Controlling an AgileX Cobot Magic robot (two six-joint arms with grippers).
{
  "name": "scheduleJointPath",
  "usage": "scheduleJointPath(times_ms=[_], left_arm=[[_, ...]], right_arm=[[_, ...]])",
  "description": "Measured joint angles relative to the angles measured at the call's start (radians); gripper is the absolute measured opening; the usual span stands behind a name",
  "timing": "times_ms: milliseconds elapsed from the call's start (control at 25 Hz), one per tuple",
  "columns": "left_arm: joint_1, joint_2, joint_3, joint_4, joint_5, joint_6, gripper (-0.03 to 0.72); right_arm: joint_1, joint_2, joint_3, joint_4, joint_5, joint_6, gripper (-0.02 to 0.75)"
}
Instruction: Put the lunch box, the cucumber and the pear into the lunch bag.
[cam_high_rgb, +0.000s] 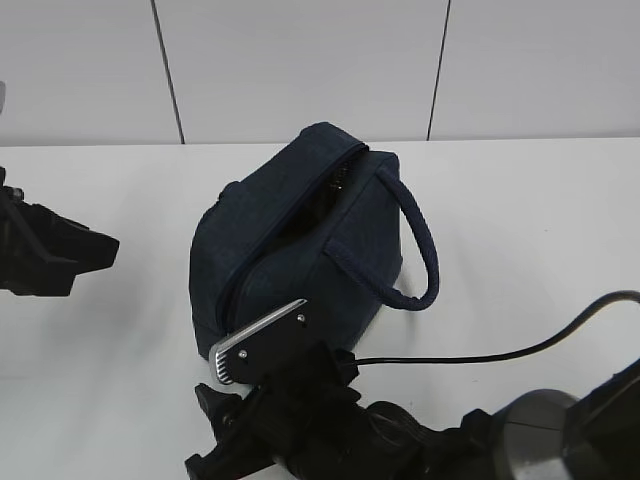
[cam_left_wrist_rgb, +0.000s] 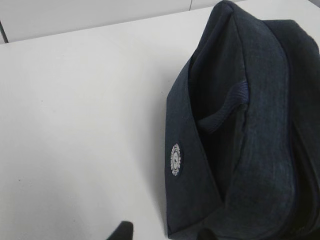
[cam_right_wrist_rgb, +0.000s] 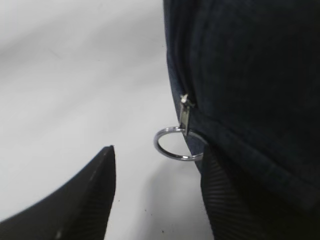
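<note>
My right gripper should next pinch the zipper's silver ring pull (cam_right_wrist_rgb: 175, 145) to zip up the packed lunch bag.
The dark navy lunch bag (cam_high_rgb: 300, 240) stands mid-table with its rope handle (cam_high_rgb: 420, 245) hanging over the right side. Its top zipper seam shows a dark gap near the far end. My right gripper (cam_right_wrist_rgb: 159, 162) is open at the bag's near end. The silver ring pull (cam_right_wrist_rgb: 175, 145) hangs just ahead of its fingertips, close to the right finger (cam_right_wrist_rgb: 222, 200), which lies against the bag (cam_right_wrist_rgb: 250, 75). My left gripper (cam_high_rgb: 70, 255) waits at the left, open and empty, apart from the bag (cam_left_wrist_rgb: 250, 125). The lunch box, cucumber and pear are out of view.
The white table (cam_high_rgb: 120, 180) runs back to a pale panelled wall. The right arm's body (cam_high_rgb: 300, 400) and its black cable (cam_high_rgb: 480, 355) lie along the front edge, right of the bag's near end.
</note>
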Motion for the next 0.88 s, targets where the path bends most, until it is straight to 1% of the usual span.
scheduleJointPath(times_ms=[200, 640, 880], left_arm=[[0.000, 0.000, 0.000, 0.000, 0.000, 0.000, 0.241], [0.000, 0.000, 0.000, 0.000, 0.000, 0.000, 0.241], [0.000, 0.000, 0.000, 0.000, 0.000, 0.000, 0.241]], right_arm=[[0.000, 0.016, -0.004, 0.018, 0.000, 0.000, 0.433], [0.000, 0.024, -0.057, 0.022, 0.021, 0.002, 0.433], [0.000, 0.024, -0.059, 0.023, 0.028, 0.000, 0.433]])
